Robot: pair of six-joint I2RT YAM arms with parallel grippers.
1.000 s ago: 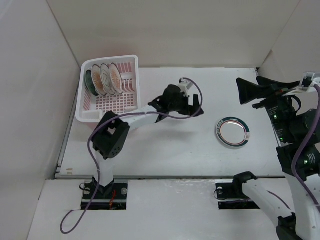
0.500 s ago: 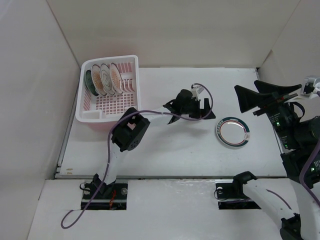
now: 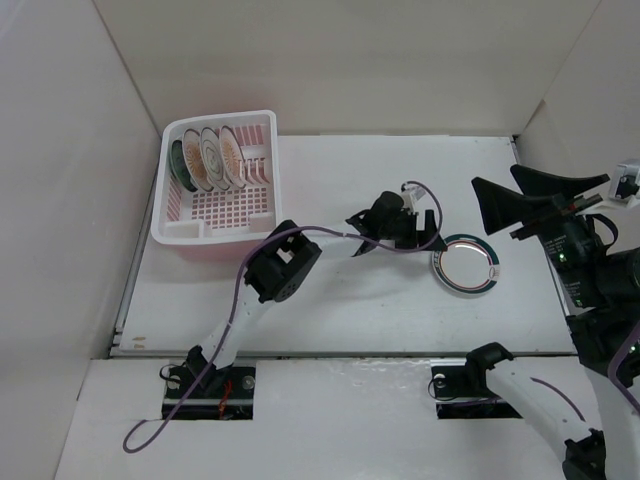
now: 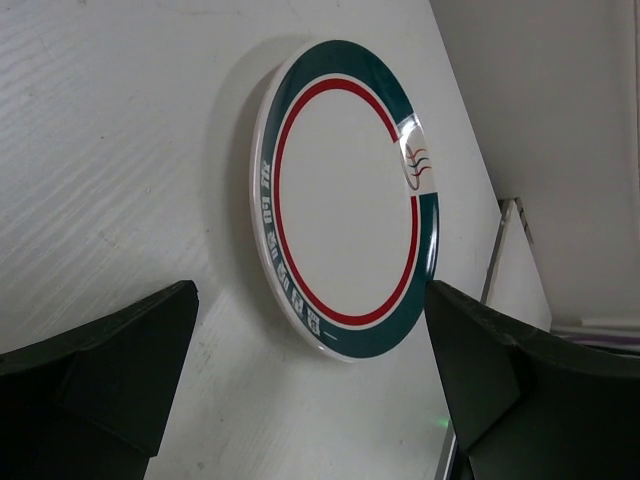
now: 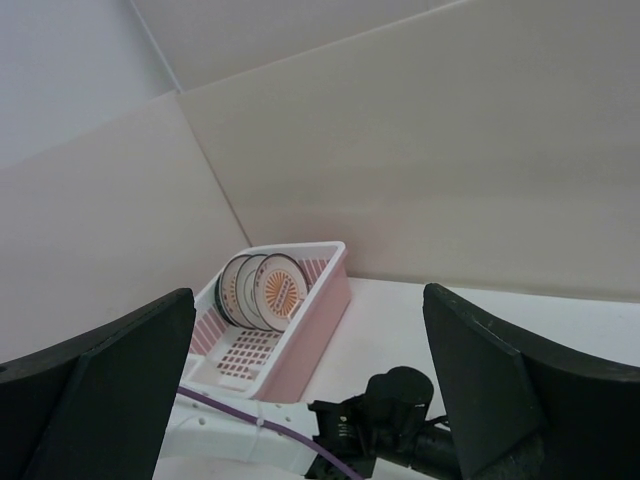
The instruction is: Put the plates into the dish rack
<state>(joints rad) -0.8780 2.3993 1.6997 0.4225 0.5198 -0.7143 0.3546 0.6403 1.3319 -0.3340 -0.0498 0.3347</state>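
The teal-rimmed plate should next be grabbed with my left gripper by its near edge (image 3: 439, 257), so the opposite edge stays free to slide into the dish rack (image 3: 170, 215).
One white plate with a dark teal rim and a red ring (image 3: 465, 265) lies flat on the table right of centre. It shows in the middle of the left wrist view (image 4: 345, 200). My left gripper (image 3: 425, 232) is open and empty, low over the table just left of that plate, with its jaws spread wide in front of the plate's near edge (image 4: 310, 400). Several plates (image 3: 205, 158) stand upright in the far end of the pale pink dish rack (image 3: 170, 215) at the back left. The rack (image 5: 320, 305) and its plates (image 5: 265, 290) also show in the right wrist view. My right gripper (image 3: 515, 200) is open and empty, held high at the right.
White walls close in the table at the back, left and right. The left arm (image 3: 285, 270) with its purple cable stretches across the table's middle and shows in the right wrist view (image 5: 390, 425). A seam runs along the table's near edge (image 3: 330, 352).
My left gripper has moved right from the middle of the table to beside the flat plate. The right gripper has drifted slightly toward the front.
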